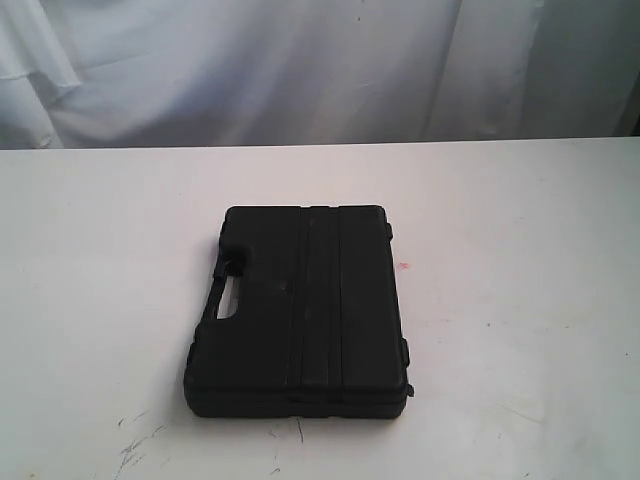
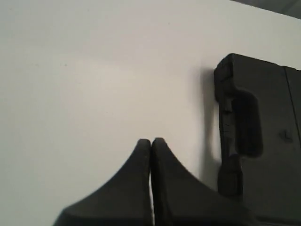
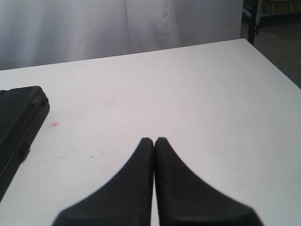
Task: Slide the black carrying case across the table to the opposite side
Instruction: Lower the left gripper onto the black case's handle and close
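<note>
My left gripper grips the case by its handle (image 1: 213, 296) next, to slide the black carrying case (image 1: 302, 310) across the table.
The black carrying case (image 1: 302, 310) lies flat near the middle of the white table (image 1: 520, 300), its handle cut-out (image 1: 226, 296) facing left. Neither arm shows in the exterior view. In the left wrist view my left gripper (image 2: 151, 141) is shut with nothing in it, hovering over bare table a short way off the case's handle side (image 2: 244, 127). In the right wrist view my right gripper (image 3: 154, 140) is shut and empty too, over the white table (image 3: 188, 94), with a corner of the case (image 3: 21, 113) off to one side, apart from it.
A white cloth backdrop (image 1: 300, 70) hangs behind the table's far edge. A tiny red speck (image 1: 404, 266) lies right of the case, and dark scuff marks (image 1: 140, 445) mark the near left. The right wrist view shows the table's corner (image 3: 244, 42) and dark floor beyond.
</note>
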Tool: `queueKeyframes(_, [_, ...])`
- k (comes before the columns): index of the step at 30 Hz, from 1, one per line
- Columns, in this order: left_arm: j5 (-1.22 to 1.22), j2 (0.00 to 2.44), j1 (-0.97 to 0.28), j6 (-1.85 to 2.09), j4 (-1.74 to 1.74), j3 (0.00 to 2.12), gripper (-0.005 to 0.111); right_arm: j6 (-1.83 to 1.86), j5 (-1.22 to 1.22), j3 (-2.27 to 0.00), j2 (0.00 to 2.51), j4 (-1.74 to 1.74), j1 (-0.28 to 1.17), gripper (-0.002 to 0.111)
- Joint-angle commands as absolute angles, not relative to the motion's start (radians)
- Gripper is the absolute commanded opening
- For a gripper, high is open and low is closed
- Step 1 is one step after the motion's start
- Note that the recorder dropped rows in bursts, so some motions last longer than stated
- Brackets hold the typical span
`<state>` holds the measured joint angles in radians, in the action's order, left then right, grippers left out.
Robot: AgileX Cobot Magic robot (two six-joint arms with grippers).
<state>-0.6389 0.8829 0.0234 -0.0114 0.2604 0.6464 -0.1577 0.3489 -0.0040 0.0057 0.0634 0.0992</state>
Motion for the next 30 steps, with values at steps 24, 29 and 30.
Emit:
queueKeyframes(24, [-0.811, 1.613, -0.239, -0.031, 0.29, 1.141, 0.0, -0.157, 0.352, 0.0, 0.0, 0.061, 0.102, 0.0])
queueKeyframes(29, [-0.811, 1.759, -0.343, -0.125, 0.246, 1.217, 0.007, -0.157, 0.352, 0.0, 0.0, 0.061, 0.102, 0.0])
queueKeyframes(30, [-0.811, 1.775, -0.356, -0.14, 0.241, 1.226, 0.01, -0.157, 0.352, 0.0, 0.0, 0.061, 0.102, 0.0])
